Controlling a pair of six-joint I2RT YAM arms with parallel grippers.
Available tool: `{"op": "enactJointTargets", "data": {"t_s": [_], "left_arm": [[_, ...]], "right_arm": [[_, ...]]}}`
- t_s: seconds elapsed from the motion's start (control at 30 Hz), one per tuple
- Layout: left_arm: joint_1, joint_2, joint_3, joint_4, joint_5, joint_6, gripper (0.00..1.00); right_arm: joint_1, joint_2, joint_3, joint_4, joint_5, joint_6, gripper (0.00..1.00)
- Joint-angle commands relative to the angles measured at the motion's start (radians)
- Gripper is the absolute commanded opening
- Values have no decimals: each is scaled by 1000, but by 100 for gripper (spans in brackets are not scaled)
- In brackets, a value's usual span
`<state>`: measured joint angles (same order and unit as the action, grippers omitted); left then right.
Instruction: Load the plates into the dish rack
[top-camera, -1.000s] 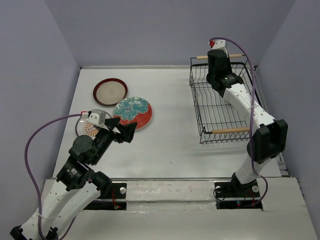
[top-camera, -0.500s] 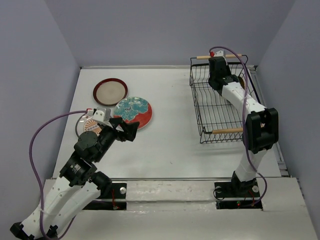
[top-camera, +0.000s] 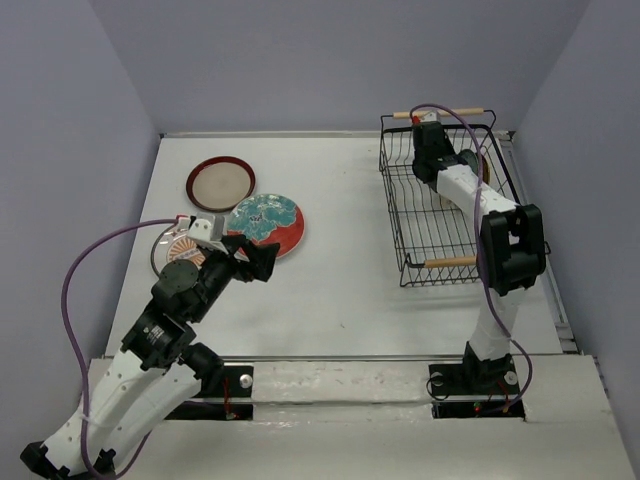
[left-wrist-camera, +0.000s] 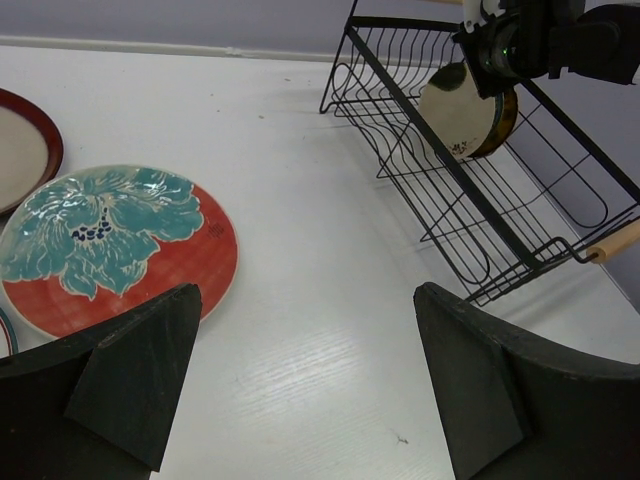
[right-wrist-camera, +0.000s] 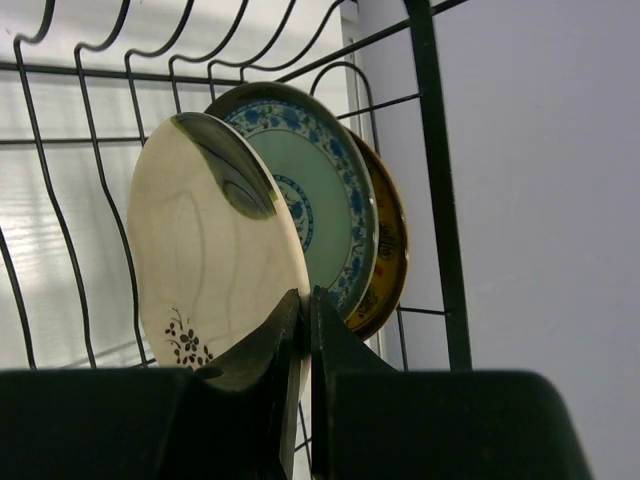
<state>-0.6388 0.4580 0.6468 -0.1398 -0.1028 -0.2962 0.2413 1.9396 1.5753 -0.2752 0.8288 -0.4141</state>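
The cream plate's lower edge sits between the rack wires beside the blue patterned plate (right-wrist-camera: 320, 200), so the cream plate would stand and my right gripper should open now.
My right gripper (right-wrist-camera: 305, 300) is shut on the rim of the cream plate (right-wrist-camera: 200, 250) and holds it upright at the far end of the dish rack (top-camera: 400, 205). A blue patterned plate (right-wrist-camera: 320, 200) and a yellow patterned plate (right-wrist-camera: 388, 250) stand right behind it. My left gripper (left-wrist-camera: 305, 310) is open and empty above the table, at the front edge of the red-and-teal floral plate (left-wrist-camera: 110, 245). The red-rimmed beige plate (top-camera: 220, 183) lies behind the floral plate. The white plate with orange pattern (top-camera: 172, 250) is partly hidden under my left arm.
The rack's near wooden handle (top-camera: 450, 262) and far handle (top-camera: 465, 112) cross its ends. The rack (left-wrist-camera: 470, 200) stands close to the right wall. The left wall runs beside the flat plates.
My right arm has reached farther and lower into the rack's far end with the cream plate. My left gripper has shifted slightly toward the floral plate.
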Motion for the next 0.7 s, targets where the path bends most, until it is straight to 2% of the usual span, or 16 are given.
{"op": "enactJointTargets", "data": {"t_s": [0.0,0.3,0.43,0.5,0.53,0.63,0.67], "left_arm": [[10,16,4,39,-5,20,99],[16,36,4,42,-1,19,99],[21,57,8,31,-15,5,99],[24,61,11,31,-17,0,99],[25,62,11,28,-17,-9,99],[28,73,13,29,-14,-29,99],[31,79,13,31,-17,-46,99]], "right_arm": [[-16,12,48,67,7,-68,7],[-25,16,28,85,-3,-62,7],[-25,10,38,77,-2,-28,25],[-25,-2,51,61,-19,14,38],[-25,-20,54,39,-49,30,48],[-25,-68,68,-14,-114,118,67],[-25,-82,71,-33,-134,174,69]]}}
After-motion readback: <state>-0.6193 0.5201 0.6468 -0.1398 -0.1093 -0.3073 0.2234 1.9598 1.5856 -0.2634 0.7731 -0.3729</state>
